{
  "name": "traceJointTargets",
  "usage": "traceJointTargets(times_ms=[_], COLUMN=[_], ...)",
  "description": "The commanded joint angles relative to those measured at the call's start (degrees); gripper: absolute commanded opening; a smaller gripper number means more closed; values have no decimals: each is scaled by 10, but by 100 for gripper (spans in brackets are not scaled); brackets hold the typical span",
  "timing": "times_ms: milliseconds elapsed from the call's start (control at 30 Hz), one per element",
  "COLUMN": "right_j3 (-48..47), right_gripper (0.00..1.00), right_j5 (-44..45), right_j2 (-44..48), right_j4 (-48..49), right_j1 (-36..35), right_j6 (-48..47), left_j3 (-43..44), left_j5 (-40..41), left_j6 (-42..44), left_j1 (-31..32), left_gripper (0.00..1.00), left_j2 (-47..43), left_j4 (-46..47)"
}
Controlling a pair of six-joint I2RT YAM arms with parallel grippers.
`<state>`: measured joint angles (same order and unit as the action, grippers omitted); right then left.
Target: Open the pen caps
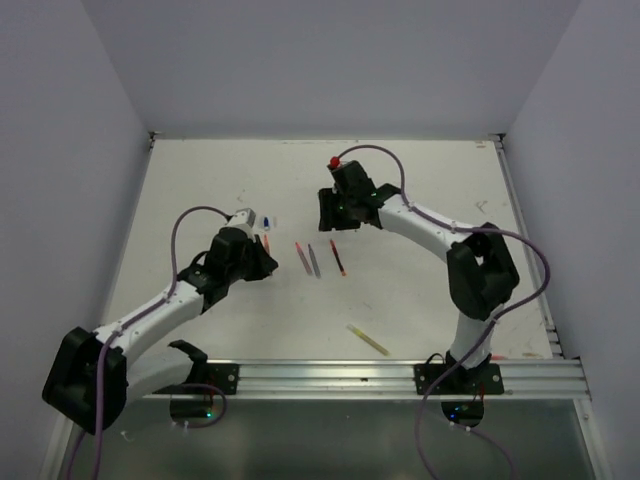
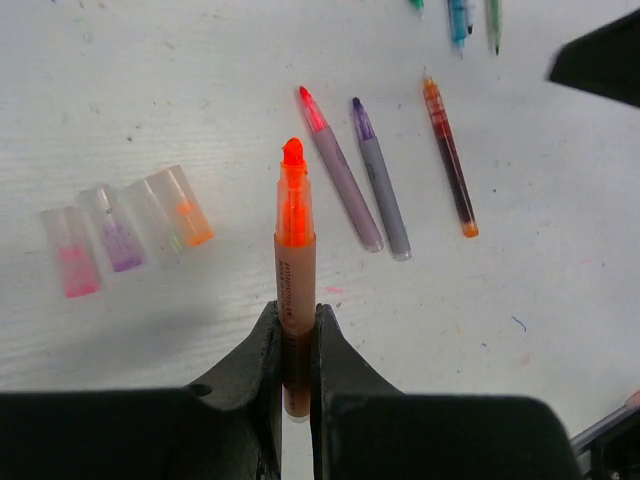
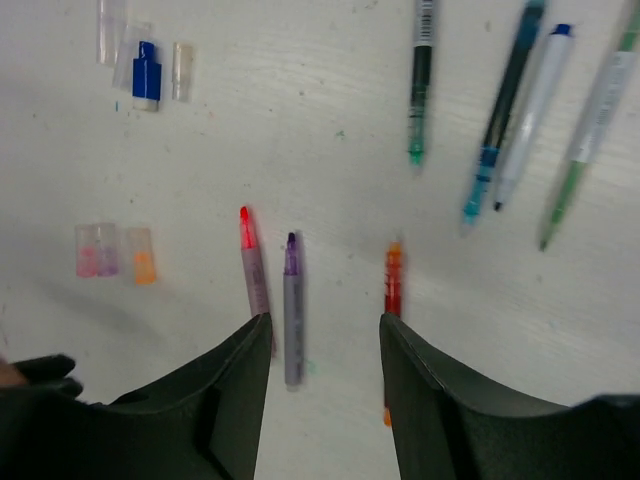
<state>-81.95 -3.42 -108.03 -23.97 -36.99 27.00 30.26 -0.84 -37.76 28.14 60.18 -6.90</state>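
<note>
My left gripper should move the orange pen toward the red-tipped and purple pens, because empty table lies between them and it would end short if I opened now.
My left gripper (image 2: 293, 315) is shut on the lower body of an uncapped orange pen (image 2: 295, 235), whose bright tip points away from me just above the table. To its left lie several loose pen caps: pink (image 2: 72, 265), purple (image 2: 120, 243) and orange (image 2: 190, 210). My right gripper (image 3: 320, 335) hangs open over the table with nothing between its fingers. Below it lie three uncapped pens: a red-tipped pen (image 3: 254, 268), a purple pen (image 3: 292, 310) and an orange-red pen (image 3: 393, 285). From above, the left gripper (image 1: 260, 250) and right gripper (image 1: 336, 212) flank these pens (image 1: 314, 260).
A blue cap (image 3: 147, 72) lies with clear caps at the far left. Several green, teal and blue pens (image 3: 505, 100) lie in a fan at the far right. A yellow pen (image 1: 368, 340) lies alone near the front rail. White walls enclose the table (image 1: 430, 290).
</note>
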Motion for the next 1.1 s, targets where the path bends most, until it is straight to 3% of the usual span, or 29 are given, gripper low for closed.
traceJointTargets(times_ms=[0,133,300,400,600,1067], right_j3=[23,108,203,236,291,369], right_gripper=[51,51,52,52,52,56], right_j5=[64,13,11,8,21,-6], right_j2=[76,140,229,268,284,300], right_j4=[-112,-122,-127,-136,-148,-91], right_j1=[-10,-11,-34,-42,-46,-99], right_j6=[-63,-72,-64,-49,-27,11], left_j3=[16,33,65,80,91,67], left_j5=[-61,-83,-89,-97,-116,-116], left_j6=[-29,-51,-63,-66,-83,-93], left_j1=[-5,-4,-4,-5,-3,-3], left_gripper=[0,0,0,5,10,35], left_j2=[61,135,198,235,288,304], left_j4=[82,124,156,168,190,221])
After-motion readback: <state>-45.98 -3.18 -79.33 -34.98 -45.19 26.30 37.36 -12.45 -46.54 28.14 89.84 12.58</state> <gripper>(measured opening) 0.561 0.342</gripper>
